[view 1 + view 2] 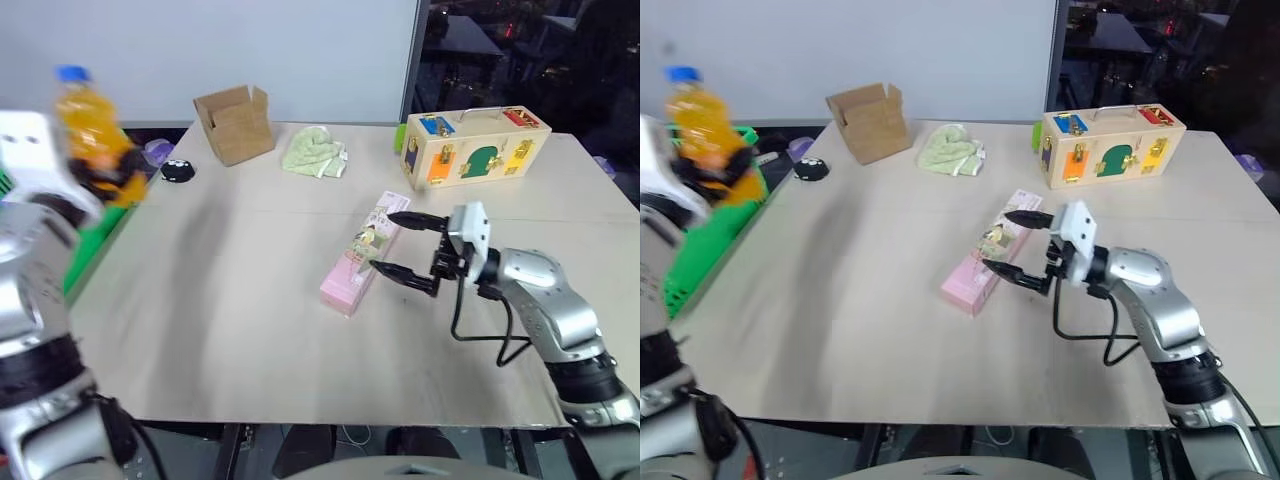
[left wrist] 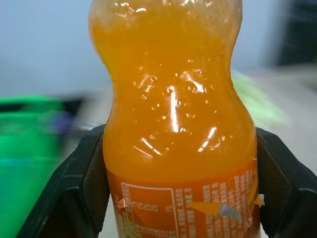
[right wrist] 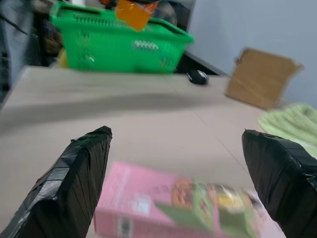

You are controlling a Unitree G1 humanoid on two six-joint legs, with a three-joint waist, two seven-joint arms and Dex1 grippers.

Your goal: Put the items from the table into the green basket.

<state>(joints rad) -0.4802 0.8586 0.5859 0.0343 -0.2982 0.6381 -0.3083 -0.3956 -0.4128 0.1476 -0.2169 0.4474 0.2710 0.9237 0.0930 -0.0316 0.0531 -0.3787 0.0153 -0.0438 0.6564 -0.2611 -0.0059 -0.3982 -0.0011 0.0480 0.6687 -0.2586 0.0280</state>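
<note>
My left gripper moves the orange bottle over the green basket's rim next and only then releases it, since the bottle is beside the green basket.
The small orange drink bottle with a blue cap is held upright, high at the far left, with my left gripper shut on its lower body. Under it, beside the table's left edge, stands the green basket, which the right wrist view shows as a lattice-sided basket. The long slim pink carton lies flat mid-table. My right gripper is open at the carton's middle, pointing left. Its two black fingers are spread wide over the carton and do not clamp it.
A wooden box with coloured latches stands at the back right. At the back left sits an open brown cardboard box. A crumpled pale green cloth lies between them. A small black object rests near the basket.
</note>
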